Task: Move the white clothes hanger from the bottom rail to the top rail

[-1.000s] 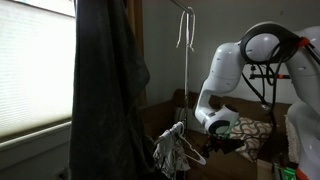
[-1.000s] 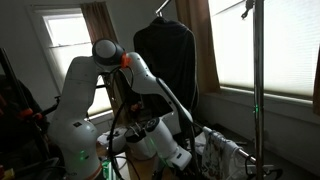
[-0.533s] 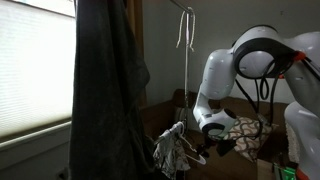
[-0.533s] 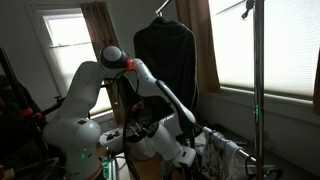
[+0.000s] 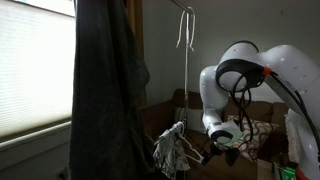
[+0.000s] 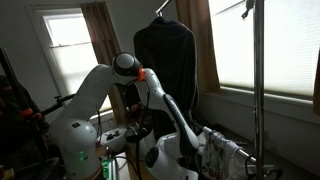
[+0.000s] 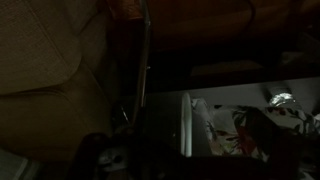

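Note:
My gripper grabs the white clothes hanger (image 5: 186, 150) by its outer end near the sofa next, so its hook stays free for the top bar.
A white clothes hanger (image 5: 186, 150) hangs low on the rack with pale cloth (image 5: 165, 150) bunched beside it. The rack's thin upright pole (image 5: 186, 85) also shows in an exterior view (image 6: 257, 80). A pale rope loop (image 5: 184, 30) hangs from the top rail. My gripper (image 5: 224, 142) is low, just to the right of the hanger, and also shows in an exterior view (image 6: 193, 158). The wrist view is very dark: a white edge (image 7: 189, 122), floral fabric (image 7: 235, 128) and a pole (image 7: 143, 70) show. The jaws are lost in shadow.
A large dark coat (image 5: 105, 90) hangs from the top of the rack, also seen in an exterior view (image 6: 168, 60). Bright windows with blinds (image 5: 35, 70) and curtains (image 6: 205, 45) stand behind. Floral fabric (image 6: 222, 152) drapes over the low rail. A sofa (image 7: 45, 55) is close.
The arm has folded and swung down toward the low end of the rack. The gripper sank a little and moved nearer the hanger. The hanger and coat have not moved.

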Controlling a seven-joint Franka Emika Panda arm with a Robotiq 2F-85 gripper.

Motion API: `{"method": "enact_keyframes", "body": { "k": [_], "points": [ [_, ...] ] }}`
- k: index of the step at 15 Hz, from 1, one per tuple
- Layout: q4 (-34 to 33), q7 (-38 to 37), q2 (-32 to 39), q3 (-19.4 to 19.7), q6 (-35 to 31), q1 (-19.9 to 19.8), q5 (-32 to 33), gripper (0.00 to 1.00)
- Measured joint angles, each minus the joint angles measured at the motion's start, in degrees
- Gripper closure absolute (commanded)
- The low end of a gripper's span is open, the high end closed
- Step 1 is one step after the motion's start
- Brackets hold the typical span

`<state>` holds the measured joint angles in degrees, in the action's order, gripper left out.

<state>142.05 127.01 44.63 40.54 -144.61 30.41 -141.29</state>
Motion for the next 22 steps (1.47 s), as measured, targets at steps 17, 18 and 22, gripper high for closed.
{"method": "enact_keyframes", "body": {
  "k": [17,18,22],
  "points": [
    [-4.94,11.56,-1.87,-7.72,0.14,-13.11,-0.03,1.00],
    [-4.94,12.12,-2.00,-8.22,0.14,-13.52,-0.02,1.00],
    [-4.86,13.93,-2.62,-10.01,0.14,-14.95,-0.01,0.98]
  ]
}}
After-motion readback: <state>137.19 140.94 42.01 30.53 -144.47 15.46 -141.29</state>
